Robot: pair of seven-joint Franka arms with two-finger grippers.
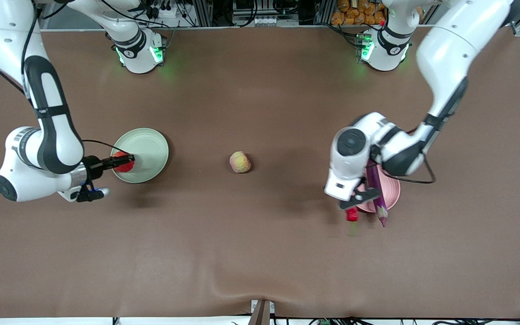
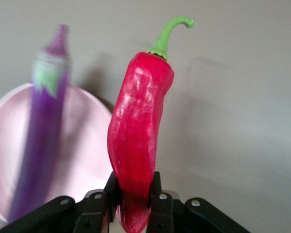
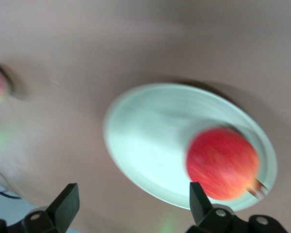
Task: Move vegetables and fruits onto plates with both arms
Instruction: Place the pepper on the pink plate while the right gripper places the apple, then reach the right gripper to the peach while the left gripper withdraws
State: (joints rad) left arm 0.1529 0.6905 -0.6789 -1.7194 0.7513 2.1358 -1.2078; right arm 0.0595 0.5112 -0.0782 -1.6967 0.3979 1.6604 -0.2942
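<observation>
The red chili hangs beside the pink plate's rim in the left wrist view and would miss if my left gripper opened now. I should move it about 6 cm across, over the plate, and lower it about 2 cm before letting go.
My left gripper (image 1: 355, 204) (image 2: 135, 183) is shut on the narrow end of the red chili pepper (image 1: 352, 215) (image 2: 138, 126). It holds the chili over the table just off the rim of the pink plate (image 1: 392, 192) (image 2: 87, 145). The purple eggplant (image 1: 376, 187) (image 2: 41, 141) lies across that plate, its green-capped end past the rim. My right gripper (image 1: 127, 161) (image 3: 133, 194) stands open at the edge of the green plate (image 1: 149, 146) (image 3: 150, 141). The red-orange fruit (image 1: 123, 163) (image 3: 223, 162) rests on that plate beside one finger. The pale peach-like fruit (image 1: 240, 162) sits on the table between the plates.
The two arm bases (image 1: 139, 49) (image 1: 384, 48) stand along the table's edge farthest from the front camera. A small bracket (image 1: 262, 312) sits at the middle of the edge nearest that camera. Brown tabletop lies open around the peach-like fruit.
</observation>
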